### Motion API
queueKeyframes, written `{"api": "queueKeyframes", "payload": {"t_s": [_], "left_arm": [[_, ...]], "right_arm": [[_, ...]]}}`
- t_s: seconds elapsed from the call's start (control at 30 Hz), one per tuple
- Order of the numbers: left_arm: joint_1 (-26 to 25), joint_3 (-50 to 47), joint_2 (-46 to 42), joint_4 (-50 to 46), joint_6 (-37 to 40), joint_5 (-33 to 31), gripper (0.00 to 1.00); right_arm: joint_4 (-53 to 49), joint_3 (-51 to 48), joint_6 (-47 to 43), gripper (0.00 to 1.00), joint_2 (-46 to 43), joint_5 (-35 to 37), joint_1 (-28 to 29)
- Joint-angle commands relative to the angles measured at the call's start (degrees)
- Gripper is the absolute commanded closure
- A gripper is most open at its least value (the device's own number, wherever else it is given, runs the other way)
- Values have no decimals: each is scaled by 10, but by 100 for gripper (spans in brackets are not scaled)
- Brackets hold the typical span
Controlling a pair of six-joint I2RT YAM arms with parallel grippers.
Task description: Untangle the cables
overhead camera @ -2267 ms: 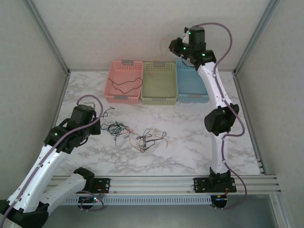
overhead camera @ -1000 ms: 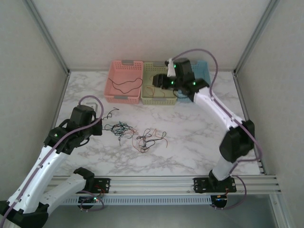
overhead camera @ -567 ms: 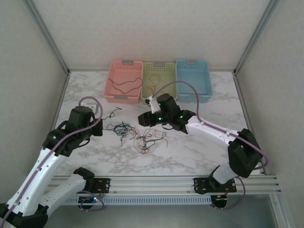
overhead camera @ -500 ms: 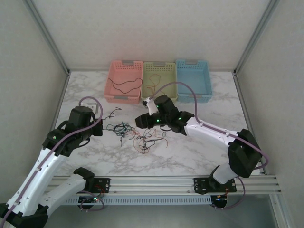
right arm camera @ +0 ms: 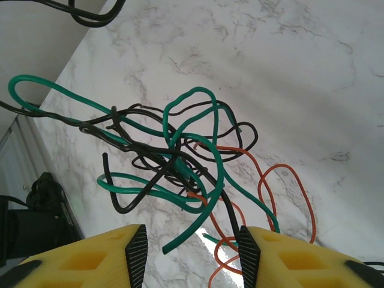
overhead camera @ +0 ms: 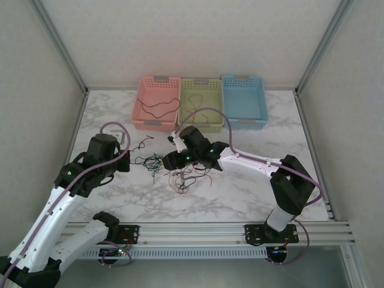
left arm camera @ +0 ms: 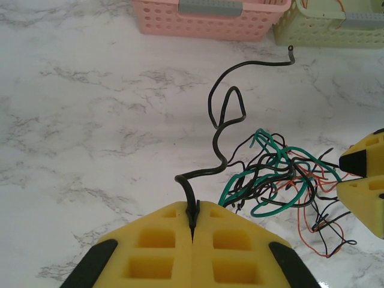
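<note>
The green cable needs to be pulled out of the tangle (left arm camera: 276, 180), so my right gripper will grab it by its loose end (left arm camera: 338, 178) next.
The cables lie mid-table as a green and black tangle (overhead camera: 153, 162) and a looser orange and black bunch (overhead camera: 189, 178). My left gripper (left arm camera: 193, 221) is shut on the end of a curly black cable (left arm camera: 222, 114) that runs out of the tangle (left arm camera: 276, 180); from above this gripper (overhead camera: 123, 162) sits left of the pile. My right gripper (right arm camera: 189, 247) is open, low over the tangle (right arm camera: 174, 150), with a green cable end (right arm camera: 186, 231) between its fingers. From above it (overhead camera: 168, 161) is at the tangle's right side. Its yellow fingers (left arm camera: 363, 180) show in the left wrist view.
Three baskets stand along the back wall: pink (overhead camera: 144, 117) with a black cable inside, yellow-green (overhead camera: 201, 126) with an orange cable, and blue (overhead camera: 245, 124). The right arm (overhead camera: 252, 162) stretches across the table's middle. Metal frame posts edge both sides.
The right arm came down from the yellow-green basket, leaving an orange cable in it, and moved left to the tangle with its gripper open. The left arm has stayed put.
</note>
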Motion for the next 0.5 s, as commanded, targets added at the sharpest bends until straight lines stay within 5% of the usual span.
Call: {"api": "queueKeyframes", "payload": {"t_s": [0.0, 0.23, 0.47], "left_arm": [[6, -4, 3, 12, 6, 11, 100], [6, -4, 7, 11, 6, 11, 100], [6, -5, 9, 12, 7, 17, 100]], "right_arm": [[-24, 25, -14, 54, 12, 3, 5], [-51, 48, -26, 61, 28, 7, 5], [-64, 53, -35, 56, 32, 19, 10]]}}
